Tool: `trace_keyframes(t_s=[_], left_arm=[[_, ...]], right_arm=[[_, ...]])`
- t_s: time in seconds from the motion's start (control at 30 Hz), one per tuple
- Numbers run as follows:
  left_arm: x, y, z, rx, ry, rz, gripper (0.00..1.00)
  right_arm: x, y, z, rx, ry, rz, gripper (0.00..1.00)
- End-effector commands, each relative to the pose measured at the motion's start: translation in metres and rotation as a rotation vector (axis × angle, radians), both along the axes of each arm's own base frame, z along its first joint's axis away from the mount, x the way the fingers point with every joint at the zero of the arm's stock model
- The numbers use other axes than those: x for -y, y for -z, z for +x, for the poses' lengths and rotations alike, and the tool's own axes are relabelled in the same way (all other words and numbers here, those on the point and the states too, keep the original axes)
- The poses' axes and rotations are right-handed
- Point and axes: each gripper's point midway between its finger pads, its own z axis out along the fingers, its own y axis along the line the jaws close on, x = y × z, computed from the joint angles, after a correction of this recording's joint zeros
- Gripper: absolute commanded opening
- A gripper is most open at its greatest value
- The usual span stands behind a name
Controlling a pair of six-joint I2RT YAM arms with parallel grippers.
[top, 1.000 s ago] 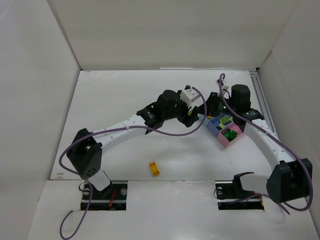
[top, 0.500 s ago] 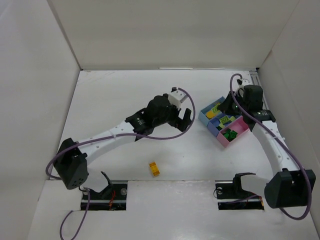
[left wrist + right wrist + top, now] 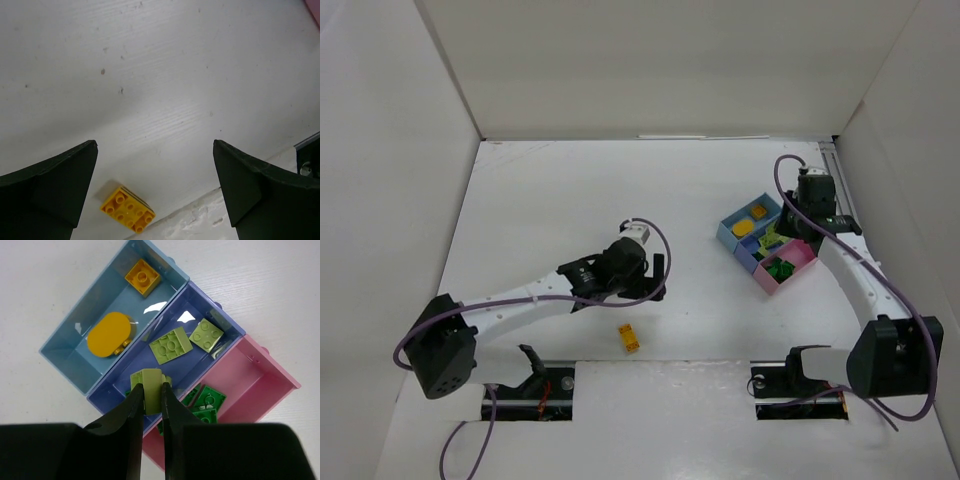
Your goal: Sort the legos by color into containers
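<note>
The orange-yellow brick should go into the light blue bin (image 3: 749, 219) to be sorted, so my left gripper should pick up the brick by its long sides next.
The containers are three joined bins: light blue (image 3: 107, 300), darker blue (image 3: 125, 376) and pink (image 3: 255, 380). They also show at the table's right in the top view (image 3: 725, 232). Orange-yellow legos (image 3: 142, 276) lie in the light blue bin, lime ones (image 3: 171, 345) in the darker blue, dark green ones (image 3: 207, 400) in the pink. My right gripper (image 3: 151, 397) is shut on a lime brick (image 3: 149, 382) above the darker blue bin's near end. My left gripper (image 3: 155, 192) is open above the table. An orange-yellow brick (image 3: 128, 209) lies studs up between its fingers, nearer the left one.
The orange-yellow brick (image 3: 629, 338) lies close to the rough white front ledge (image 3: 660, 375). White walls enclose the table on three sides. A metal rail (image 3: 838, 180) runs along the right edge behind the bins.
My left arm has pulled back from the bins toward the front and now hovers by the orange-yellow brick. My right gripper has moved over the bins.
</note>
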Motion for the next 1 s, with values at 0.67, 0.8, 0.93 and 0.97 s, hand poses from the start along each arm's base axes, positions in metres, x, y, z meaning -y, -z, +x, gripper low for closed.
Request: trace_keyframes(t_s=[0.67, 0.8, 0.93, 0.97], left_arm=[[-0.049, 0.057, -0.092, -0.328, -0.255, 0.152, 1.00], [-0.060, 0.076, -0.110, -0.403, -0.312, 0.233, 0.95], [-0.055, 0.077, -0.107, -0.388, -0.345, 0.276, 0.88], [-0.056, 0.081, -0.108, -0.392, -0.347, 0.292, 0.86]], right_arm=[[-0.010, -0.030, -0.003, 0.105, -0.035, -0.058, 0.76], [-0.010, -0.025, -0.006, 0.087, -0.036, -0.066, 0.77], [-0.011, -0.025, -0.006, 0.088, -0.030, -0.060, 0.77], [-0.014, -0.021, -0.008, 0.079, -0.040, -0.060, 0.77]])
